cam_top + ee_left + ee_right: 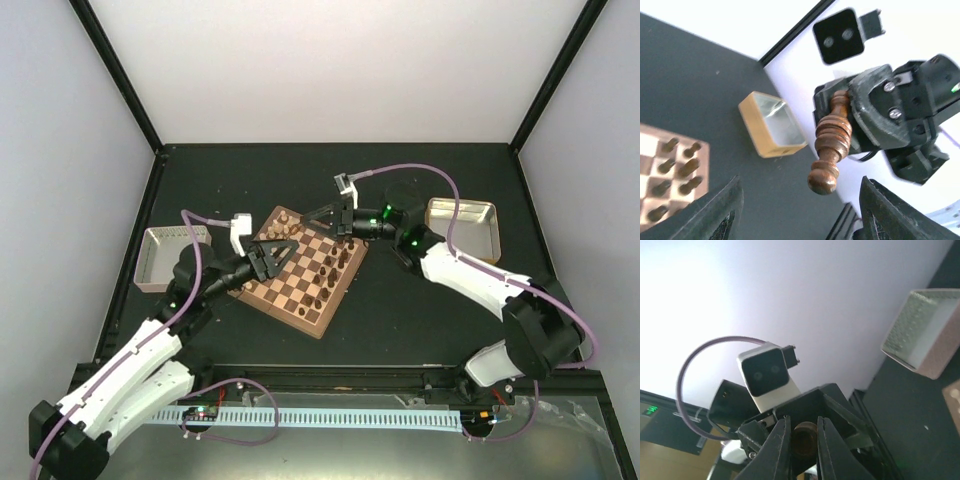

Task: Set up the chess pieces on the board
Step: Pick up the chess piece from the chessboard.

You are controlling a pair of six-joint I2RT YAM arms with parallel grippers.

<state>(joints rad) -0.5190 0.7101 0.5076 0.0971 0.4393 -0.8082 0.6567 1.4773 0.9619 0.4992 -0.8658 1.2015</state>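
The dark brown piece [832,141] will be set on the board, so my left gripper will next grab it by its head [824,177], which leaves its base free.
The board [268,293] lies tilted at the table's middle, with several chess pieces [326,266] standing on its right half and far corner. My right gripper [318,217] hovers over the board's far edge, shut on a dark brown chess piece [832,141] gripped at its base, head pointing at my left gripper [288,251]. In the right wrist view the piece's base [805,438] sits between my two fingers [777,445]. My left gripper [800,212] stands open, its fingertips [722,210] apart on either side of the piece's head without touching it.
A metal tray [170,256] sits left of the board and another tray [466,226] to its right, also seen as the tray [773,123] in the left wrist view. Black frame posts rise at the table's back corners.
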